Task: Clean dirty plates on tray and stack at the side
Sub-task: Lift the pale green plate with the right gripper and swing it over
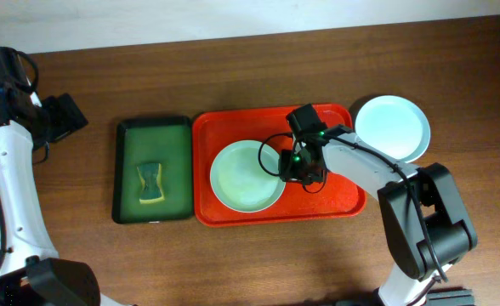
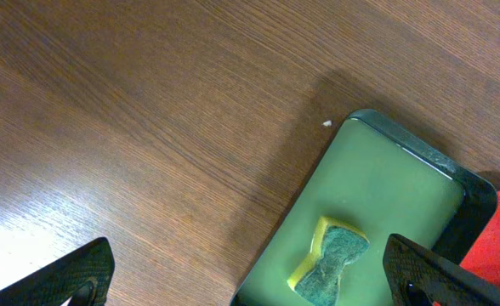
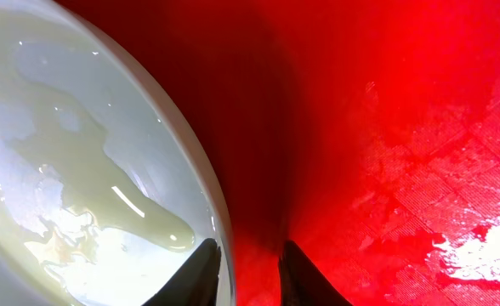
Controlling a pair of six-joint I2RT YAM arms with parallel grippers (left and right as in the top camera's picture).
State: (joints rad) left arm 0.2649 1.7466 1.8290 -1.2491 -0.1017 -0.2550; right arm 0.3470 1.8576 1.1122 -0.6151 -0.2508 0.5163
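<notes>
My right gripper closes on the mint plate's rim next, since my fingers reach down on both sides of the plate's rim (image 1: 281, 186) (image 3: 228, 257), near the red tray.
A pale mint plate (image 1: 246, 177) with a yellowish wet smear lies on the red tray (image 1: 335, 200), left of its centre. My right gripper (image 1: 294, 166) is low at this plate's right rim. In the right wrist view the plate (image 3: 80, 153) fills the left side. The gripper (image 3: 250, 251) stands slightly open, one finger over the plate's edge and the other over the tray (image 3: 403, 127). A second pale blue plate (image 1: 392, 126) rests on the table off the tray's far right corner. My left gripper (image 2: 248, 255) is wide open and holds nothing.
A dark green tray (image 1: 173, 140) with a yellow-green sponge (image 1: 151, 182) sits left of the red tray. In the left wrist view the sponge (image 2: 331, 255) lies between my fingers, below them, on the green tray (image 2: 386, 187). Bare wood lies to its left.
</notes>
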